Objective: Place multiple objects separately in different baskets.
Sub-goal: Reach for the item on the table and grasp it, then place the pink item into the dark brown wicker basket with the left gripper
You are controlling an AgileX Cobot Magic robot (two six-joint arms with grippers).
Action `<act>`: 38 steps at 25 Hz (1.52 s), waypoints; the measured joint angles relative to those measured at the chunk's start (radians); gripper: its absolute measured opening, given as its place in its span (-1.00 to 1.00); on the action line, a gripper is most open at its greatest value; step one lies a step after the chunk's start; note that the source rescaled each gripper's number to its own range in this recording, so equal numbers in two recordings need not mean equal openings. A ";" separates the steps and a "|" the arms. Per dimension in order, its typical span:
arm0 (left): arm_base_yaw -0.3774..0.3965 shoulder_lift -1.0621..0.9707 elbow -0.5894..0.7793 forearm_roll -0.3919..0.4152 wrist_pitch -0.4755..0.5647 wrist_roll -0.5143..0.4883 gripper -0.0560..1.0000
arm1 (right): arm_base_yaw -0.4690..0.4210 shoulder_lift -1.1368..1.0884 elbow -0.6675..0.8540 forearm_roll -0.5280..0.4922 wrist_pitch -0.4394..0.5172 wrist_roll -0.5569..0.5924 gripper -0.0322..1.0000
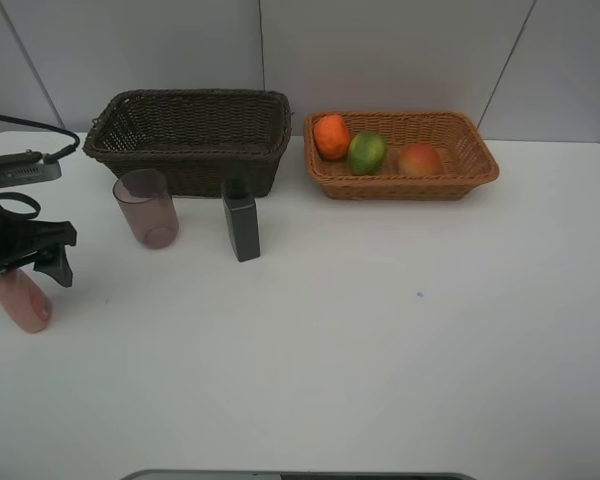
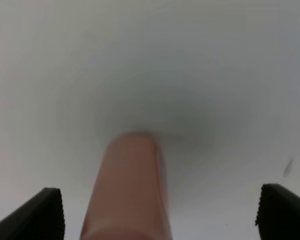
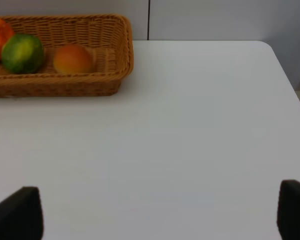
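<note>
My left gripper should close on the pink bottle now, because its fingers reach down around the upper part of the bottle. Closing now would hold it.
The pink bottle (image 1: 20,300) is at the far left of the table, and my left gripper (image 1: 25,272) stands open over it. In the left wrist view the bottle (image 2: 127,190) reaches out between the two wide-apart fingertips (image 2: 45,215) without touching either. The mauve tumbler (image 1: 146,207) and the dark green bottle (image 1: 242,227) stand in front of the dark-brown basket (image 1: 190,135). An orange (image 1: 331,136), a green fruit (image 1: 367,152) and a peach (image 1: 419,159) lie in the tan basket (image 1: 480,165). My right gripper (image 3: 157,210) is open above bare table, out of the high view.
Both baskets sit side by side along the back wall. The white tabletop (image 1: 380,340) stretches in front of them to the near edge. In the right wrist view the table's right edge (image 3: 285,70) shows, with the tan basket (image 3: 125,55) off to one side.
</note>
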 joint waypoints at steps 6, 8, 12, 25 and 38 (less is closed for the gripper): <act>0.000 0.016 0.000 0.025 -0.019 0.000 0.29 | 0.000 0.000 0.000 0.000 0.000 0.000 0.92; 0.002 0.016 0.000 0.026 -0.027 0.000 -0.20 | 0.000 0.000 0.000 0.000 0.000 0.000 0.92; 0.002 0.016 0.000 0.026 -0.036 0.000 -0.17 | 0.000 0.000 0.000 0.000 0.000 0.000 0.92; 0.003 0.016 0.000 0.026 -0.055 -0.002 -0.17 | 0.000 0.000 0.000 0.000 0.000 0.001 0.92; 0.003 -0.093 -0.191 0.026 0.119 -0.003 -0.17 | 0.000 0.000 0.000 0.000 0.000 0.003 0.92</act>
